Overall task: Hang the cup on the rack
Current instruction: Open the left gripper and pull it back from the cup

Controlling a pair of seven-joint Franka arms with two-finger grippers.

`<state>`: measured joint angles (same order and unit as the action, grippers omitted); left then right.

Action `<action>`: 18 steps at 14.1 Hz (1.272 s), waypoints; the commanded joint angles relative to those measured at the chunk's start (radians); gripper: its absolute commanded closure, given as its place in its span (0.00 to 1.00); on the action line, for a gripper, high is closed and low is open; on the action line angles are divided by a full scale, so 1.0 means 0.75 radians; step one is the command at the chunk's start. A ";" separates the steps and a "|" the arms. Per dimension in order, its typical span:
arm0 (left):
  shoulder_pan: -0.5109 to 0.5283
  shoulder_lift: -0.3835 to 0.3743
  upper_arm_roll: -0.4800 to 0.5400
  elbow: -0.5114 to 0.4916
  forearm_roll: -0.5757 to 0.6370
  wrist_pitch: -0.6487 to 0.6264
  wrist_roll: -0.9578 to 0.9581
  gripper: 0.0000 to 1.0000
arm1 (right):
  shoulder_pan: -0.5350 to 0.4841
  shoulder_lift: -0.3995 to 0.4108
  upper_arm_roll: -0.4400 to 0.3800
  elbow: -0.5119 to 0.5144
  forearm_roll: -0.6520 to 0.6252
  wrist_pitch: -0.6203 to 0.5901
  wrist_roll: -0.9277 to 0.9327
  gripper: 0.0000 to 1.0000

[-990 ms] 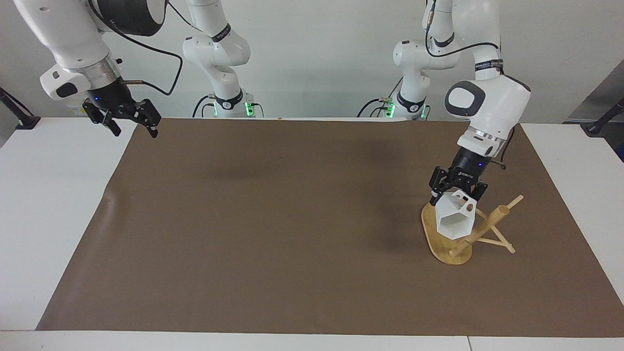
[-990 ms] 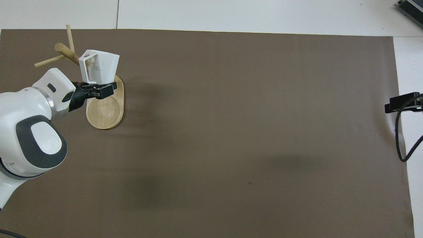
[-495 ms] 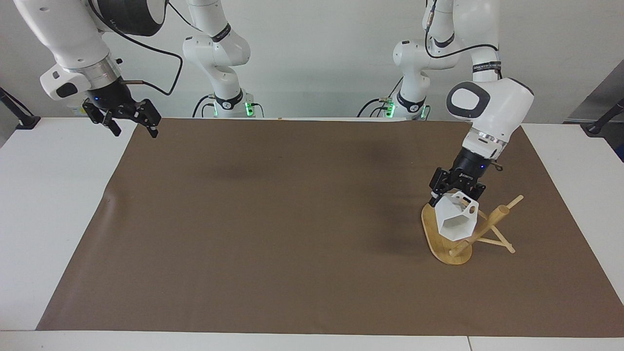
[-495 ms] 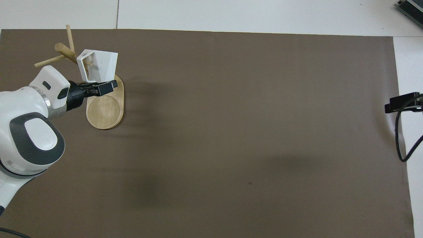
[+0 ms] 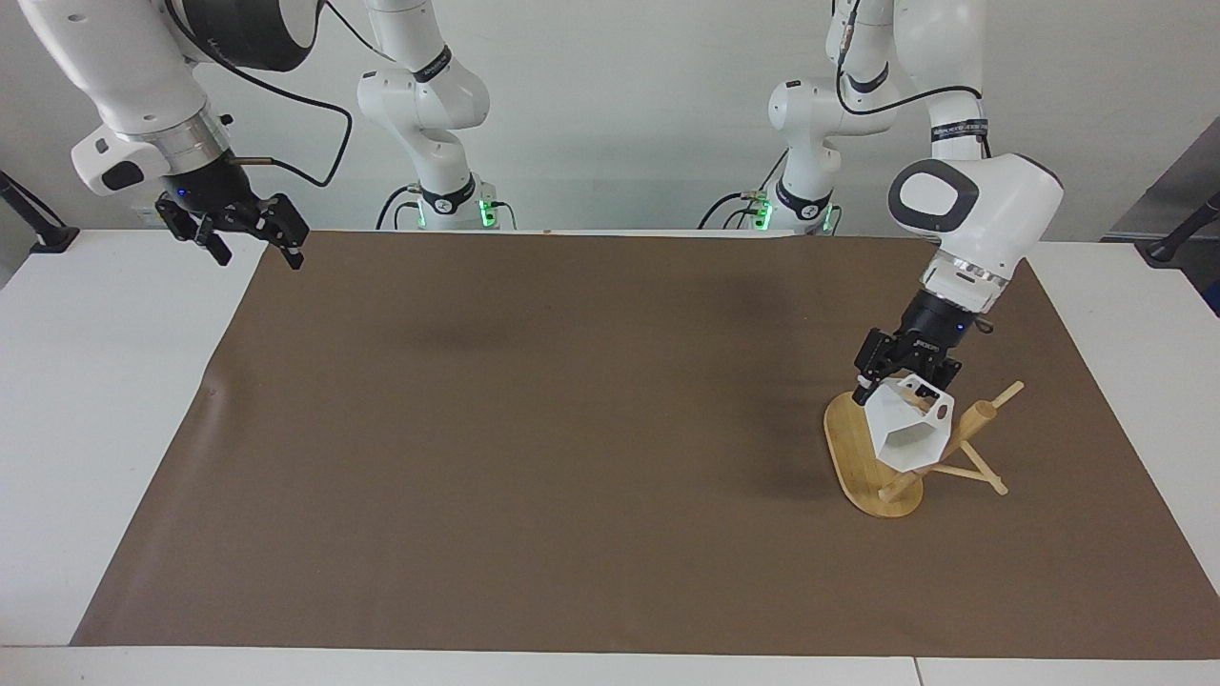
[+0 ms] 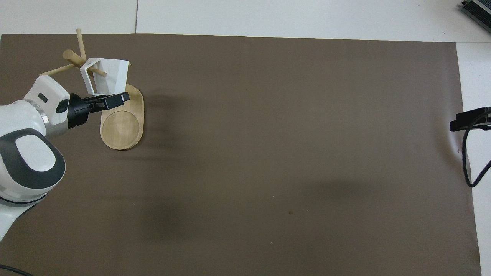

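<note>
My left gripper opens now, since the cup's blocky handle (image 6: 87, 79) sits over the thin peg (image 6: 96, 71), so the white faceted cup would hang from the rack.
The white faceted cup (image 5: 905, 435) (image 6: 110, 73) hangs tilted over the bamboo rack (image 5: 851, 450) (image 6: 122, 128), its mouth turned away from the robots. My left gripper (image 5: 901, 383) (image 6: 106, 100) is shut on the cup's bottom end, above the rack's oval base. The blocky handle sits close against the thick post (image 5: 965, 431) (image 6: 74, 58). In the overhead view a thin peg (image 6: 96, 71) crosses the handle; I cannot tell whether it passes through the hole. My right gripper (image 5: 252, 244) (image 6: 470, 119) waits open and holds nothing, raised over the mat's edge at the right arm's end.
A brown mat (image 5: 534, 429) covers most of the white table (image 5: 86, 381). Other pegs (image 5: 982, 472) stick out from the post toward the left arm's end. Black cables trail from the right arm.
My left gripper has carried the cup toward the rack's post and lower, bringing the handle onto a peg. The right arm has shifted slightly.
</note>
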<state>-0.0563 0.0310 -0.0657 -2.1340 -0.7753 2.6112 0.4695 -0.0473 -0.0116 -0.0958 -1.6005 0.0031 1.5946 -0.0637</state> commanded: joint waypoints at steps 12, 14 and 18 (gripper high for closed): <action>0.008 0.012 -0.002 0.019 -0.011 -0.023 -0.041 0.00 | 0.000 -0.027 0.019 -0.018 -0.010 0.011 0.013 0.00; 0.006 0.012 -0.002 0.019 -0.005 -0.021 -0.041 0.00 | 0.000 -0.032 0.019 -0.018 -0.010 0.011 0.013 0.00; 0.012 0.014 0.000 0.027 0.033 -0.031 -0.039 0.00 | 0.000 -0.032 0.019 -0.018 -0.010 0.011 0.013 0.00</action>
<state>-0.0563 0.0340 -0.0663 -2.1336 -0.7713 2.6110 0.4442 -0.0449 -0.0192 -0.0867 -1.5993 0.0031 1.5946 -0.0637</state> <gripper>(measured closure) 0.000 0.000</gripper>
